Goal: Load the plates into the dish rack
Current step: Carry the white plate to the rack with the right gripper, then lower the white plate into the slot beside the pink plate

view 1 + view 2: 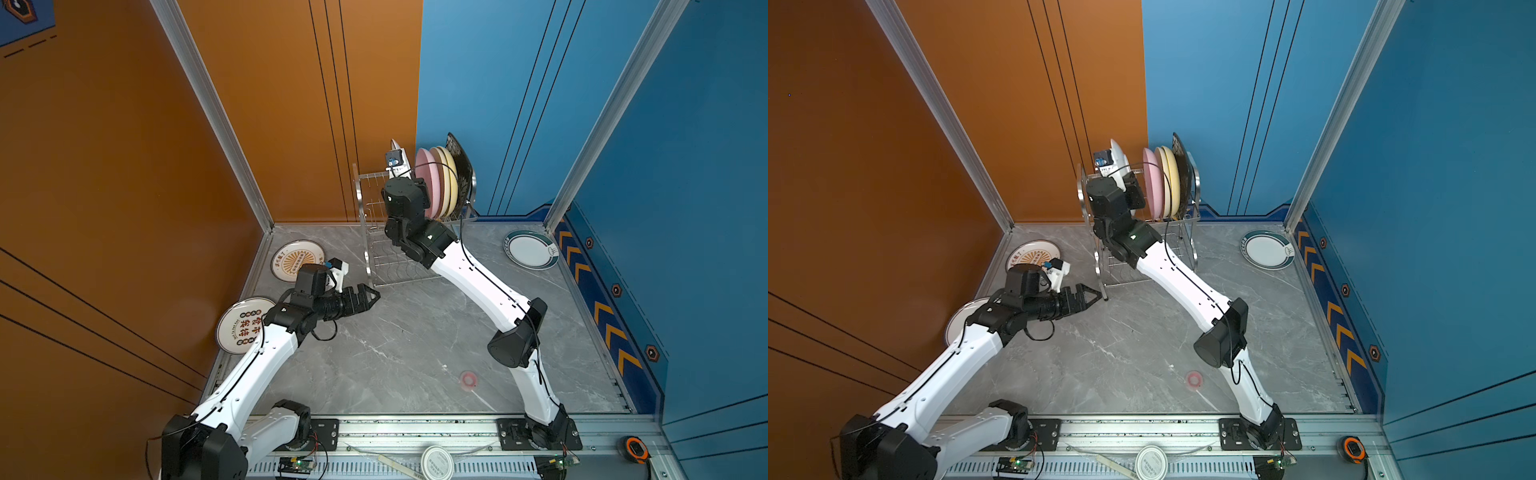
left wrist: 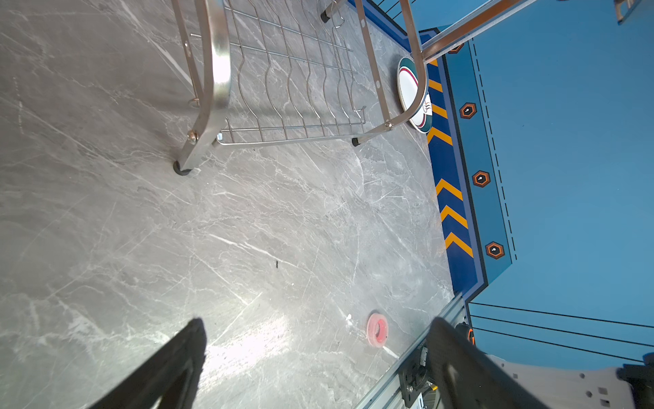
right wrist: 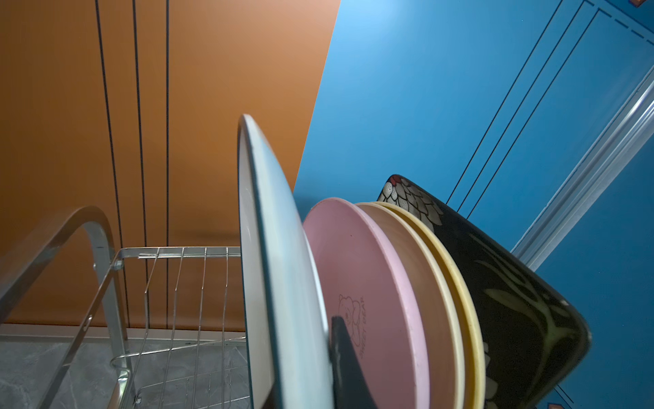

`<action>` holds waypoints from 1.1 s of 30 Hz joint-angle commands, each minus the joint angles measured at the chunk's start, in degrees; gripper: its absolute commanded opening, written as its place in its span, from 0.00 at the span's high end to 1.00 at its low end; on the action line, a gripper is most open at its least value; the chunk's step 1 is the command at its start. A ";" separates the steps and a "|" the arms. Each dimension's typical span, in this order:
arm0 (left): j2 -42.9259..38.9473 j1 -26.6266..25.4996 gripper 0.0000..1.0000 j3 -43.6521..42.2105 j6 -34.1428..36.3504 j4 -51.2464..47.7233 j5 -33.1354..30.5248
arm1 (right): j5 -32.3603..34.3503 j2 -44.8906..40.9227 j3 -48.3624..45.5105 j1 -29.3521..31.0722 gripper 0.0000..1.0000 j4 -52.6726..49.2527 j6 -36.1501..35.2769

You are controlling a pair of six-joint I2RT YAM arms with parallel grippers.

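Observation:
The white plate's top edge rises far above the pink plate, so it's too early for my right gripper to let go. It should keep holding the white plate and first move it about 4 cm down and about 4 cm outward, until it rests in the dish rack's upper level (image 1: 375, 209).
The dish rack (image 1: 371, 232) (image 1: 1100, 266) (image 2: 219, 70) stands at the back of the table. Its upper tier holds a pink plate (image 1: 429, 183) (image 3: 371, 283), two cream-yellow plates (image 1: 448, 183) (image 3: 456, 283) and a square black floral plate (image 1: 462, 160) (image 3: 513, 301), all upright. My right gripper (image 3: 304, 357) is shut on a white teal-rimmed plate (image 3: 279, 265) (image 1: 1119, 157), held on edge beside the pink one. My left gripper (image 1: 376, 296) (image 2: 318, 329) hovers open and empty by the rack's front left leg. Flat on the table lie two orange-print plates (image 1: 297, 259) (image 1: 239, 326) and a teal-rimmed plate (image 1: 532, 249) (image 2: 408, 88).
A pink tape roll (image 1: 468, 379) (image 2: 377, 327) lies on the front middle of the table. A round white lid (image 1: 437, 462) and an orange tape measure (image 1: 636, 449) sit on the front rail. Orange and blue walls close in the back and sides.

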 commanded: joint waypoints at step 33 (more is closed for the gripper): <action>-1.72 0.45 0.02 -1.73 1.55 -1.21 -1.00 | -2.20 2.55 2.86 -5.11 1.00 -5.53 8.27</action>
